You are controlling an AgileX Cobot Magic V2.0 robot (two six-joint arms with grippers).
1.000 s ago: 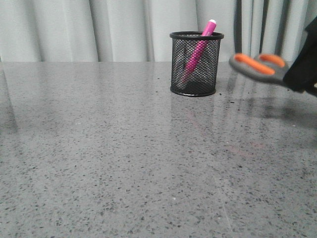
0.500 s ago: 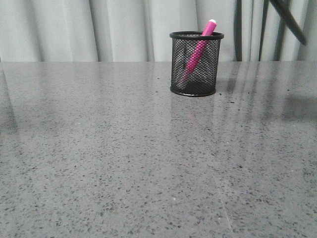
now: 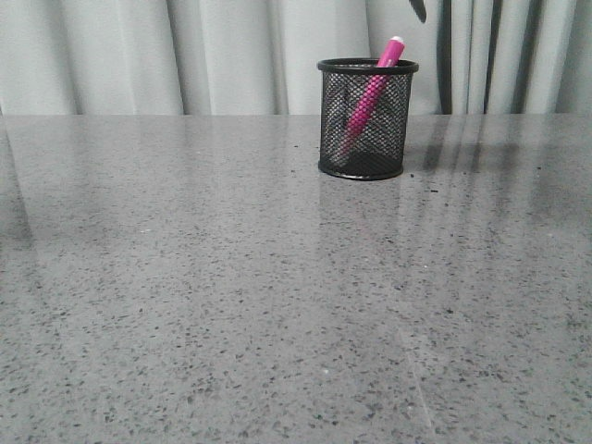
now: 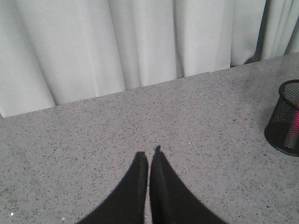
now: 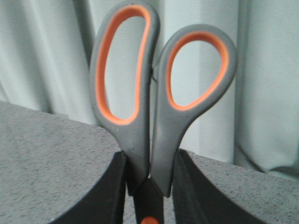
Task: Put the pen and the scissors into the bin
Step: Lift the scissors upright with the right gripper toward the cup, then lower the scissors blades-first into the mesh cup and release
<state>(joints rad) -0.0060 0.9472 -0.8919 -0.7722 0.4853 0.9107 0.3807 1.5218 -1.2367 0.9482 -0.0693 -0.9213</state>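
The dark scissor tip (image 3: 418,11) hangs high above the bin's rim (image 3: 367,65). My right gripper lowers the scissors into the bin, before it lets go of them.
The black mesh bin (image 3: 367,118) stands at the far middle-right of the table. The pink pen (image 3: 371,91) leans inside it, its white tip above the rim. My right gripper (image 5: 148,158) is shut on the scissors (image 5: 161,135), just below the grey, orange-lined handles, which point away from the camera. In the front view only a dark blade tip (image 3: 418,9) shows at the top edge, above and slightly right of the bin. My left gripper (image 4: 149,156) is shut and empty above bare table. The bin (image 4: 285,116) sits off to its side in the left wrist view.
The grey speckled table (image 3: 231,296) runs back to a pale curtain (image 3: 185,55) right behind the bin. Nothing else stands on it.
The scissors rose from the right edge of the front view and moved left. Now only the blade tip shows at the top, above the bin. Bin and pen have not moved.
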